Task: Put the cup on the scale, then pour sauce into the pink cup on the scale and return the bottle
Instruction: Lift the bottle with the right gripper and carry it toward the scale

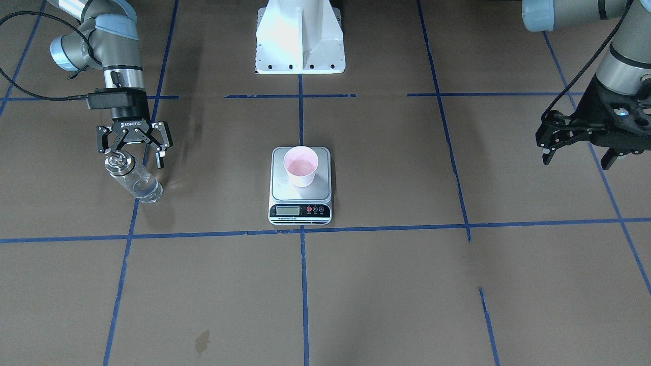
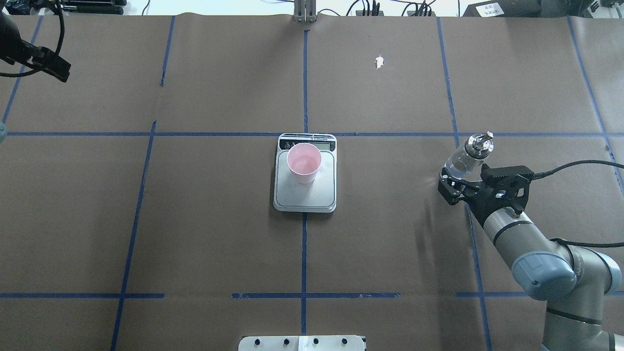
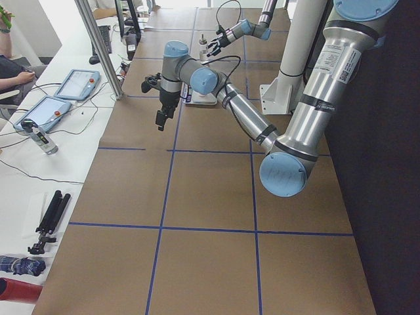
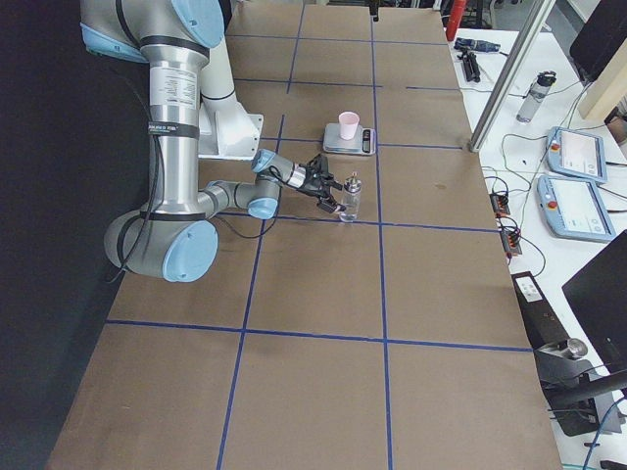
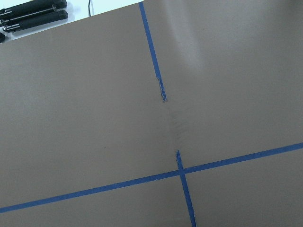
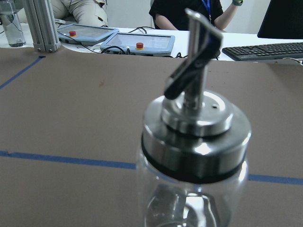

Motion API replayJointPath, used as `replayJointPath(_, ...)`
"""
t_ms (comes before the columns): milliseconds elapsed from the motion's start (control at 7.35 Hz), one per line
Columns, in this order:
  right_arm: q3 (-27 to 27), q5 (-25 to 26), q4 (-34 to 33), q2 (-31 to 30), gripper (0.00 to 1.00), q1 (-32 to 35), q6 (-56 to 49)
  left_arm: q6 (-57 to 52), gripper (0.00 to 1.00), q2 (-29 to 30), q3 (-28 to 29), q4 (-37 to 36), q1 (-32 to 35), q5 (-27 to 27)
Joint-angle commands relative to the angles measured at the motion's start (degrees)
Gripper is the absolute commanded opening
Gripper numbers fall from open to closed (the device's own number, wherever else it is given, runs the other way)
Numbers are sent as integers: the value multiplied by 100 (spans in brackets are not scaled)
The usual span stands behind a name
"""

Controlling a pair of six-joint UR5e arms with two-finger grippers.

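The fingers of my right gripper are level with the glass body (image 1: 143,185), below the silver cap (image 1: 120,162), but not yet far enough around it, so it moves forward before closing on the bottle.
The pink cup (image 1: 301,166) stands upright on the silver scale (image 1: 285,190) at the table's middle; cup (image 2: 304,163) and scale (image 2: 304,197) also show in the overhead view. The glass bottle (image 1: 133,180) with its silver cap and spout stands on the table on my right side. My right gripper (image 1: 137,155) is open, its fingers spread wide beside the bottle's upper part, not clamping it. The right wrist view shows the bottle's cap (image 6: 194,127) close up. My left gripper (image 1: 575,161) is open and empty, raised far to the scale's right.
The white robot base plate (image 1: 300,46) stands behind the scale. Blue tape lines cross the brown paper table cover. A small dark stain (image 1: 202,341) marks the operators' side. Tablets and a keyboard lie on the far desk (image 6: 137,42).
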State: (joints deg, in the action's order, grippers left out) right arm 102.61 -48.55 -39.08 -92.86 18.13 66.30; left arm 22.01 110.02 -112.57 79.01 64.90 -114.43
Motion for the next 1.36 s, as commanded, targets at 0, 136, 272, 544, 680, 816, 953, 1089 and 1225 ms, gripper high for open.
replayJointPath(0, -144, -5, -3, 75, 100, 129, -91, -4, 100, 2, 34, 1, 6, 0)
replayJointPath(136, -162, -14, 5, 110, 100, 190, -204, -4, 100, 2, 34, 9, 6, -9)
replayJointPath(272, -162, -14, -3, 128, 100, 208, -214, -4, 100, 2, 34, 1, 14, 0)
replayJointPath(544, -180, -23, -3, 137, 100, 235, -206, 5, 100, 2, 34, 1, 14, 0)
replayJointPath(680, -232, -23, -3, 137, 100, 226, -206, -4, 100, 2, 34, 9, 14, 0)
replayJointPath(816, -259, -23, 5, 181, 88, 235, -180, 5, 100, 2, 34, 9, 14, 0)
replayJointPath(953, -268, -23, 6, 251, 48, 235, -171, -4, 100, 2, 34, 9, 14, 0)
replayJointPath(1089, -268, -32, 6, 277, 0, 235, -188, -4, 100, 11, 25, 9, 40, 0)
replayJointPath(1225, -163, -153, 14, 330, 0, 357, -249, -65, 100, 11, 34, 1, 102, -9)
